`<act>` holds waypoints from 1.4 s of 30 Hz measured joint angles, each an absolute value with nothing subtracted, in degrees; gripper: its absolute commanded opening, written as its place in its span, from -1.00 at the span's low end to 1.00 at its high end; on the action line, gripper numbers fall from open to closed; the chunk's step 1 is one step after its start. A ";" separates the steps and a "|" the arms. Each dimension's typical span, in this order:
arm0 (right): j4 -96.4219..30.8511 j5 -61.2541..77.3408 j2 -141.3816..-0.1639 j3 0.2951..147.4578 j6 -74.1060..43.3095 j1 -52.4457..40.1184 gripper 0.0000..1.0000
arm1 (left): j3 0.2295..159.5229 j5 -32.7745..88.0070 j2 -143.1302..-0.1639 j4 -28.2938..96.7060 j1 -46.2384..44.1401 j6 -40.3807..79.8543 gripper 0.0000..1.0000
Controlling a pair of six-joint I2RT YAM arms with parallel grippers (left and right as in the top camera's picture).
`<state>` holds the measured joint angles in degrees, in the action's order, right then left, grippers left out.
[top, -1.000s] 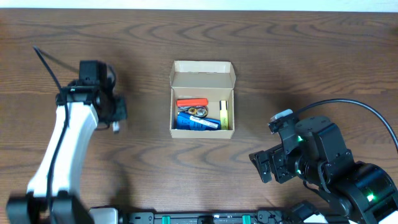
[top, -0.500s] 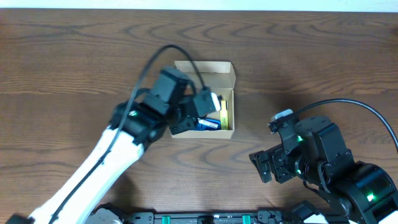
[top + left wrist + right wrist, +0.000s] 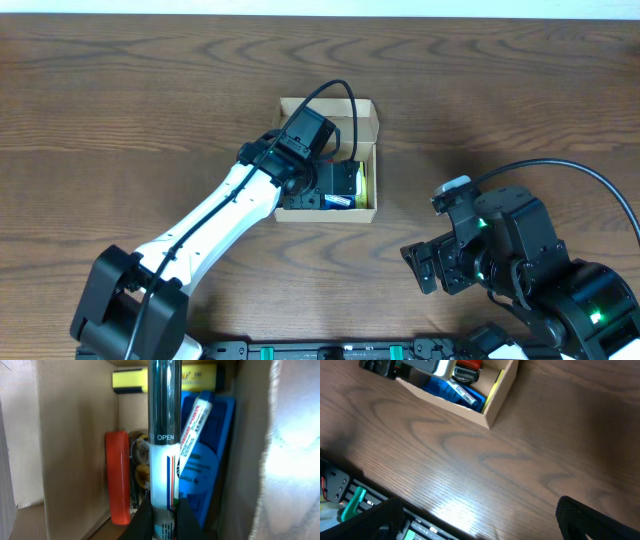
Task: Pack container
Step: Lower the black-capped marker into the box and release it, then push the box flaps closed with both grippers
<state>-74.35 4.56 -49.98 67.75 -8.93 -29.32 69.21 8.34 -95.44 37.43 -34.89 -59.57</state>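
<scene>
The pen's white body is within the box's sides above the tape rolls, so the left gripper needs to let go of the pen.
The container (image 3: 350, 118) is a small tan cardboard box with its flap lid open at the back, in the middle of the table. My left gripper (image 3: 344, 186) is inside it, shut on a pen (image 3: 164, 435) with a dark cap and white barrel, held along the box. Under the pen lie a blue pack (image 3: 215, 460), a red-and-white marker (image 3: 195, 425), a yellow highlighter (image 3: 200, 377), an orange-red item (image 3: 117, 477) and tape rolls (image 3: 140, 462). My right gripper (image 3: 438, 266) is open and empty over bare table to the box's front right. The box also shows in the right wrist view (image 3: 495, 402).
The wooden table (image 3: 520, 110) surrounds the box. A black rail with green clips (image 3: 330, 350) runs along the front edge between the arm bases. The right arm's cable (image 3: 560, 168) loops over the table at the right.
My left arm has swung from the left side of the table to the box and lowered the pen into it. The right arm has not moved.
</scene>
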 measured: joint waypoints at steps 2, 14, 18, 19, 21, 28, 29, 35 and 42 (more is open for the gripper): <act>-74.35 4.58 -49.98 67.75 -8.93 -29.32 0.98 | 69.21 7.53 -95.64 37.41 -34.92 -59.88 -0.81; -74.35 4.58 -49.98 67.75 -8.93 -29.30 0.98 | 69.19 2.31 -94.59 37.43 -34.94 -45.17 -0.10; -74.35 4.58 -49.98 67.75 -8.93 -29.30 0.99 | 69.21 2.35 -89.78 38.46 -34.94 -34.28 -0.50; -74.32 4.56 -49.98 67.75 -8.93 -29.30 0.99 | 69.21 2.39 -88.05 39.07 -34.94 -31.73 -0.58; -74.32 4.56 -49.98 67.75 -8.93 -29.30 0.98 | 69.41 2.42 -84.03 40.14 -34.83 -26.55 -0.79; -74.35 4.58 -49.98 67.75 -9.17 -29.32 0.99 | 72.25 4.25 -73.73 42.48 -26.59 -8.67 -0.89; -74.22 4.58 -49.98 67.75 -9.50 -29.30 0.99 | 72.27 5.34 -73.43 42.85 -24.27 -6.96 -0.88; -69.95 5.93 -49.98 67.75 -13.21 -29.30 0.41 | 72.27 15.35 -77.76 42.39 -10.72 -0.75 -0.88; -61.10 -0.19 -54.74 67.75 -17.37 -29.15 -0.97 | 72.27 23.88 -89.58 35.94 -3.86 5.13 -0.89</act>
